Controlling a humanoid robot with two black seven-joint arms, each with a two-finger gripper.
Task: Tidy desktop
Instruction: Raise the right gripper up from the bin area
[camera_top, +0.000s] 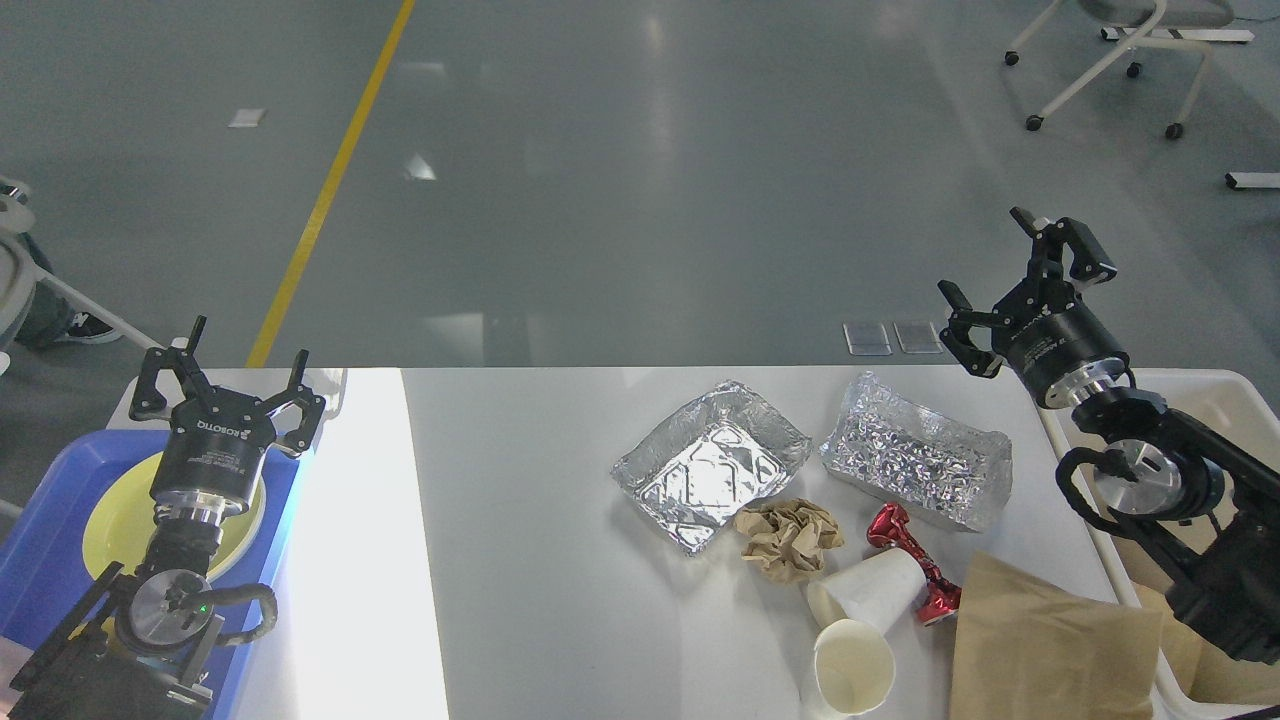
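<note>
I should next use my right gripper to pick up the flat brown paper sheet (1050, 650). The sheet then goes into the cream bin (1212, 420), to tidy the desktop.
The white desktop (520, 560) carries an open foil tray (712, 464), a crumpled foil tray (915, 463), a crumpled brown paper ball (790, 537), a red foil wrapper (912, 558), two paper cups (860, 625) and a flat brown paper sheet (1050, 650). My right gripper (1030, 275) is open and empty, raised beyond the table's far right corner above the cream bin. My left gripper (225, 375) is open and empty above the yellow plate (115, 520) on the blue tray.
The cream bin (1215, 400) stands at the right edge with brown paper inside. The blue tray (45, 560) sits at the left. A rolling chair (1110, 60) stands on the floor far right.
</note>
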